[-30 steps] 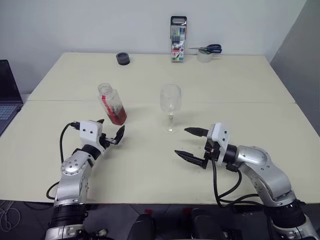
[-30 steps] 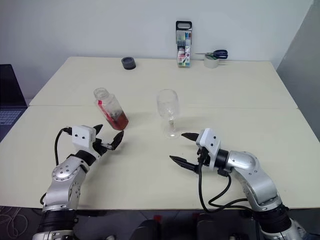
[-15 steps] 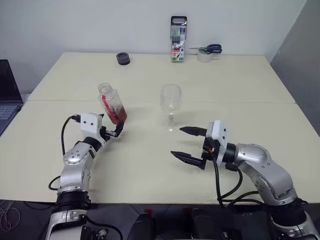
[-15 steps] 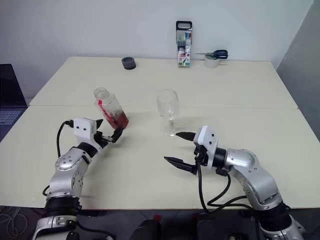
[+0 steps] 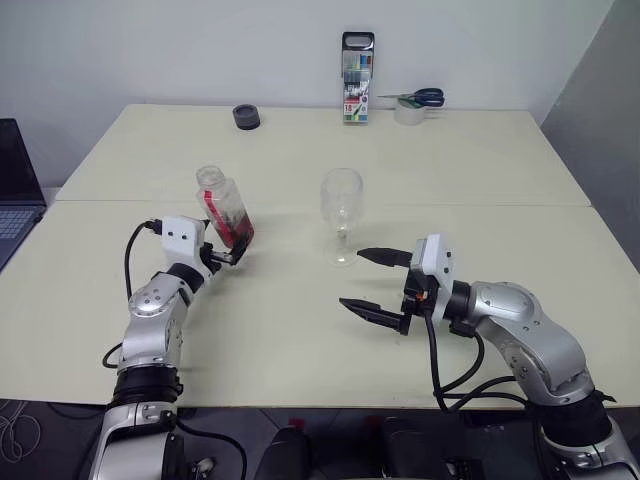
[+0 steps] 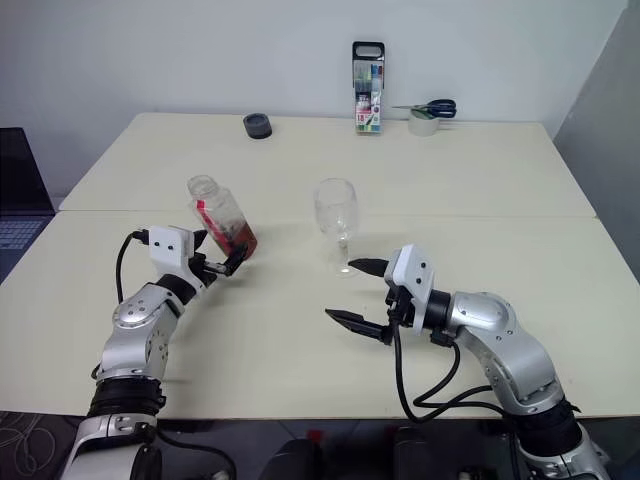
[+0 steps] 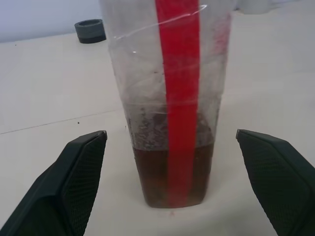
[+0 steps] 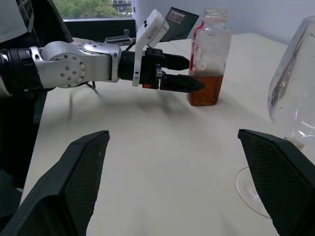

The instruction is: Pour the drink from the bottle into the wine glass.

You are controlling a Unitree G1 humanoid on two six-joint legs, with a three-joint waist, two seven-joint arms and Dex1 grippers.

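Note:
My left gripper should pour with the bottle next, so it needs to pick up the bottle around its lower body [image 7: 173, 160], because its neck is open above the loose amber drink [image 7: 151, 172].
The bottle [image 5: 224, 207], clear with a red label strip and an uncapped neck, stands on the table's left half. The amber drink [image 7: 152, 172] fills only its lower part. My left gripper [image 5: 225, 250] is open and level at the bottle's base. In the left wrist view its fingers [image 7: 74, 172] stand either side of the bottle, apart from it. The empty wine glass [image 5: 341, 200] stands upright at the table's middle. My right gripper [image 5: 352, 278] is open, pointing left, just in front of and right of the glass foot, holding nothing.
A marker pack [image 5: 356, 92], scissors [image 5: 415, 97] on a tape roll [image 5: 408, 113] and a black round object [image 5: 246, 117] sit along the table's far edge. A laptop [image 5: 15, 200] lies off the left side.
My left gripper has advanced towards the bottle, so its open fingers now flank the base. The right gripper has edged slightly up and towards the glass. Bottle and glass have not moved.

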